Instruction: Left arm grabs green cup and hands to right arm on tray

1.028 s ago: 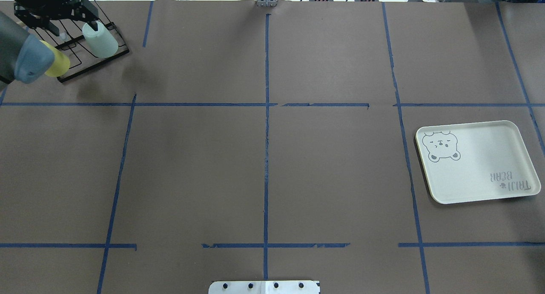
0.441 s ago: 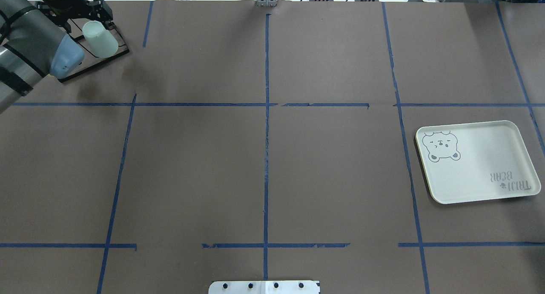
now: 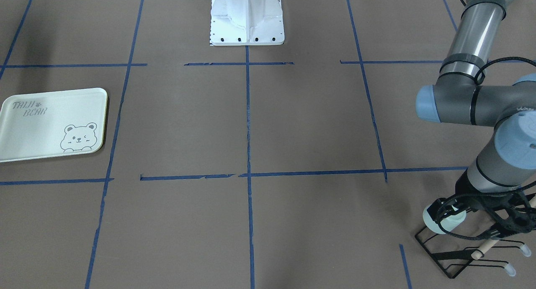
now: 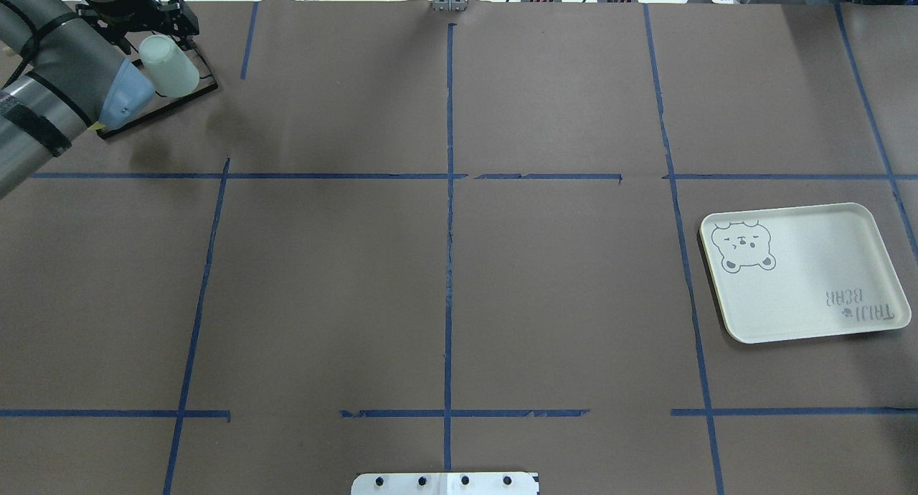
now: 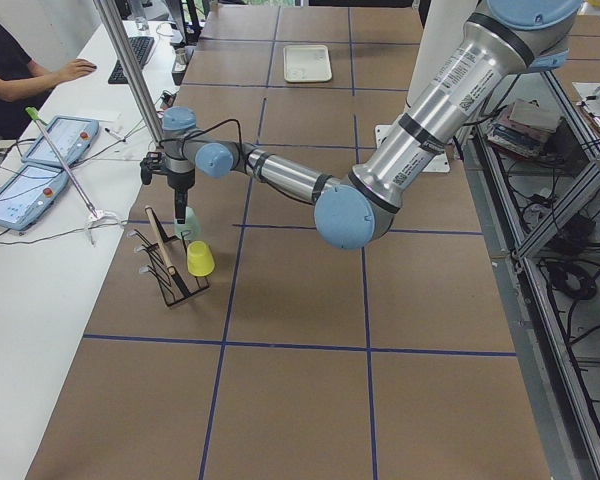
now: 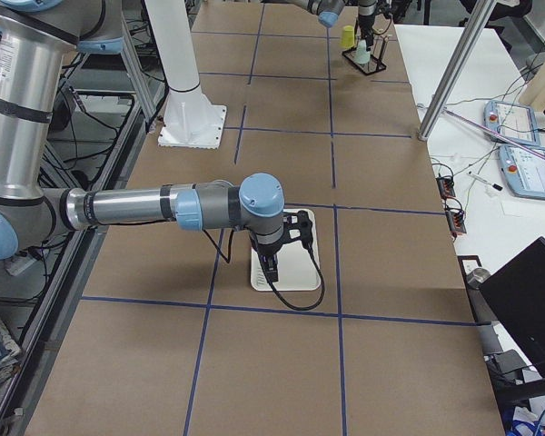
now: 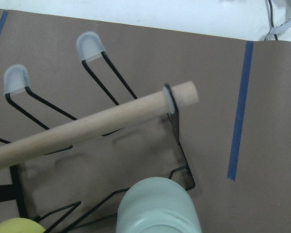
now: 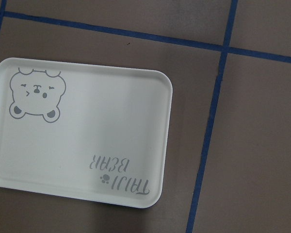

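Note:
The green cup should be grabbed next by its base end (image 7: 159,213) with my left gripper, so that its rim end stays free for the right arm.
The green cup (image 4: 170,67) sits tilted on a black wire rack (image 4: 188,95) at the table's far left corner. It also shows in the front view (image 3: 443,223) and at the bottom of the left wrist view (image 7: 157,206). My left gripper (image 4: 147,27) is open and hangs right over the cup's upper end; I cannot tell whether it touches. The tray (image 4: 803,272) with the bear drawing lies empty on the right side and fills the right wrist view (image 8: 87,136). My right gripper (image 6: 271,271) hovers over the tray; I cannot tell whether it is open or shut.
A yellow cup (image 5: 199,260) sits on the same rack next to the green one. A wooden dowel (image 7: 87,128) crosses the rack. The robot's white base (image 3: 247,16) stands at the table's near middle edge. An operator (image 5: 20,60) sits at a side desk.
My left arm has swung in, so its wrist now covers the yellow cup in the overhead view. The left gripper has shifted right and back over the green cup. The cup stays on the rack.

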`<action>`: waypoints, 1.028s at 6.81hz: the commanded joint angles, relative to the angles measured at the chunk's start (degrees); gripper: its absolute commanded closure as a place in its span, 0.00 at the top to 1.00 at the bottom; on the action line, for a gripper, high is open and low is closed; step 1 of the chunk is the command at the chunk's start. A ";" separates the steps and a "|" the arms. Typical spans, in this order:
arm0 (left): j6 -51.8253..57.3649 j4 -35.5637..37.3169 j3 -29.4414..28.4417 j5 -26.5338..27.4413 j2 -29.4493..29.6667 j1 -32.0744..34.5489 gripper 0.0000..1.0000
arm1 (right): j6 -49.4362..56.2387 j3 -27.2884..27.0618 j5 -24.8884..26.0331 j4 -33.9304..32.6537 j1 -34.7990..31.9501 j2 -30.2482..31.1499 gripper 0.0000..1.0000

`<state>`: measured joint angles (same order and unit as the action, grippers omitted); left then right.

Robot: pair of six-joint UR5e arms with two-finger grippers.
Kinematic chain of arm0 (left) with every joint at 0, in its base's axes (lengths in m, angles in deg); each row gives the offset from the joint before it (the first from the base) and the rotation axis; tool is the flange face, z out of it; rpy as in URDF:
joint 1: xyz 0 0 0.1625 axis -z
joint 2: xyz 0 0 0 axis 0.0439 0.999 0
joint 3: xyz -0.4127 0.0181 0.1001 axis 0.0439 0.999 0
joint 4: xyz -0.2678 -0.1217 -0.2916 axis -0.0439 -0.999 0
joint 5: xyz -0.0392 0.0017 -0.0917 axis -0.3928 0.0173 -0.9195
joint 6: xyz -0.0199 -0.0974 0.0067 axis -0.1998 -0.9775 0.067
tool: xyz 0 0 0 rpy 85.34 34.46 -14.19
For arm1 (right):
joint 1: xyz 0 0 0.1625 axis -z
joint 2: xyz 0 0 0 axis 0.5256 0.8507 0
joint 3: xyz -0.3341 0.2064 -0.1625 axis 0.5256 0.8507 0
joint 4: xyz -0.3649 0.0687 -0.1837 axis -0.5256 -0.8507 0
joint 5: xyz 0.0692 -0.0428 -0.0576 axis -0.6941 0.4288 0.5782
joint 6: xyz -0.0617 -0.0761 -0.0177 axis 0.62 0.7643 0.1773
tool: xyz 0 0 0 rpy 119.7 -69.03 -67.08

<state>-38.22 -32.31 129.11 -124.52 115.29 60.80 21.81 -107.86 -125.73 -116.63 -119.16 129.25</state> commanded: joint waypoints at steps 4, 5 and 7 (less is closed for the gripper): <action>0.62 -2.50 -3.20 0.01 0.02 -1.09 0.38 | 0.06 0.20 -0.58 -0.02 0.00 0.01 1.00; 0.53 -2.67 -2.94 0.01 0.02 -1.01 0.06 | 0.06 0.20 -0.67 -0.02 0.00 0.01 1.00; 0.36 0.90 7.02 -0.25 -1.20 1.26 0.00 | 0.06 0.20 -0.84 -0.02 0.00 0.10 1.00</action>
<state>-37.81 -33.80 130.07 -124.60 114.98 60.48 21.87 -107.66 -126.47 -116.66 -119.16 129.28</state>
